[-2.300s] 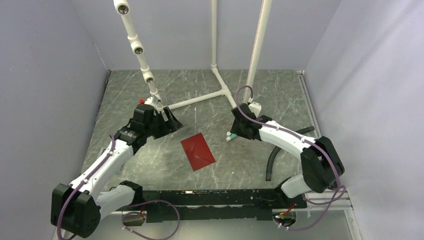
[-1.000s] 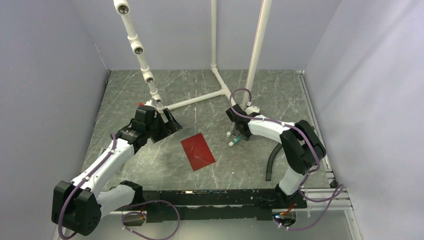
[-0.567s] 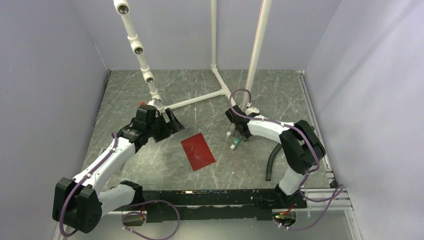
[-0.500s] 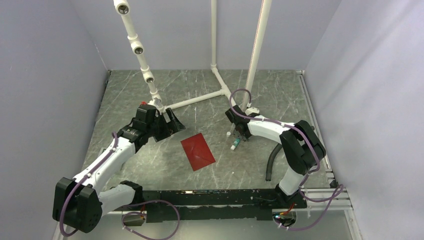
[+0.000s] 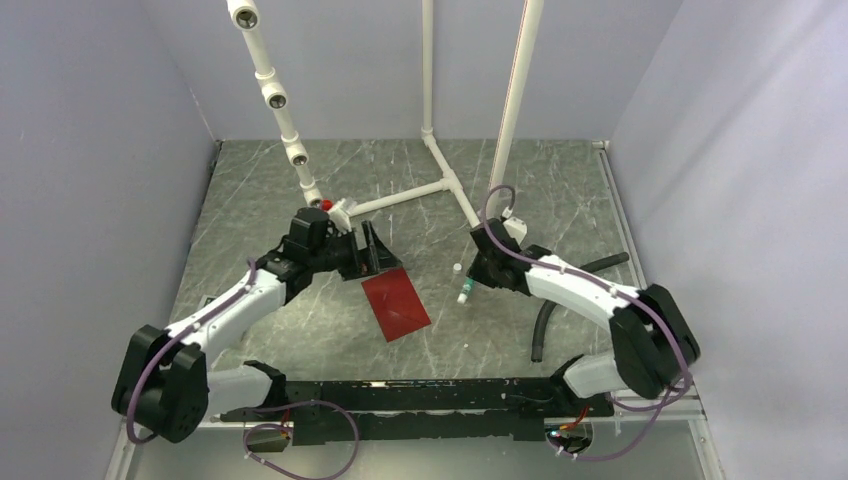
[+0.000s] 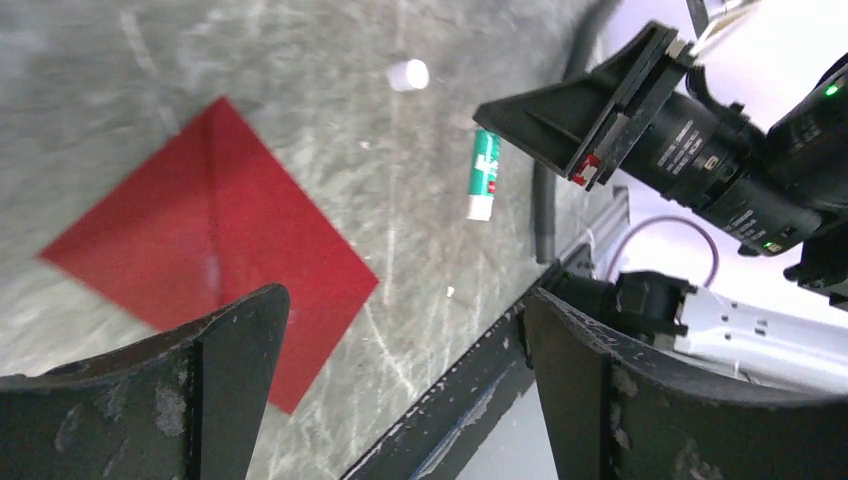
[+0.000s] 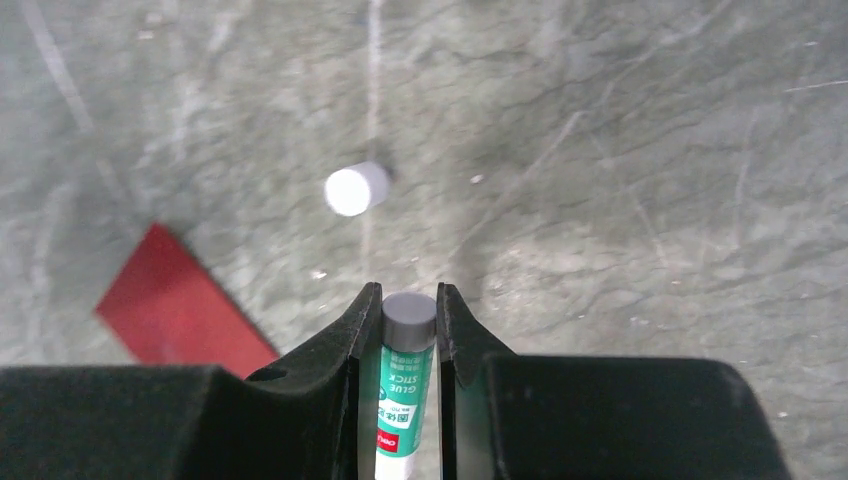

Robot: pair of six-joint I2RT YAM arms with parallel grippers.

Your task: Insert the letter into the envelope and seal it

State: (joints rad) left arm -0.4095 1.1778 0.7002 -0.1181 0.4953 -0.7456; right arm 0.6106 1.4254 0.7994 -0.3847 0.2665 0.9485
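I need to grab the glue stick next with my left gripper by its green middle (image 5: 467, 286) (image 6: 484, 164) to hold it steady for twisting, and leave the glue stick's ends to my right gripper.
The dark red envelope (image 5: 396, 305) lies flat mid-table; it also shows in the left wrist view (image 6: 210, 230) and at the edge of the right wrist view (image 7: 175, 305). The letter is out of view. My left gripper (image 5: 378, 262) is open and empty, hovering over the envelope's far end; in its own view (image 6: 400, 300) the jaws stand wide apart. My right gripper (image 5: 478, 276) is right of the envelope, shut on the grey end of a green-and-white glue stick (image 7: 405, 385), which also shows from above (image 5: 465, 291) and from the left wrist (image 6: 484, 175).
A small white cap (image 5: 456, 268) lies on the table beside the glue stick, also seen from the wrists (image 7: 355, 188) (image 6: 407, 74). White pipes (image 5: 440, 185) stand at the back. A black hose (image 5: 545, 320) lies right. A black rail (image 5: 420, 395) runs along the near edge.
My left gripper has moved right, over the envelope's far end. My right arm has swung its elbow outward; its gripper has closed on the glue stick near the same spot. The envelope has not moved.
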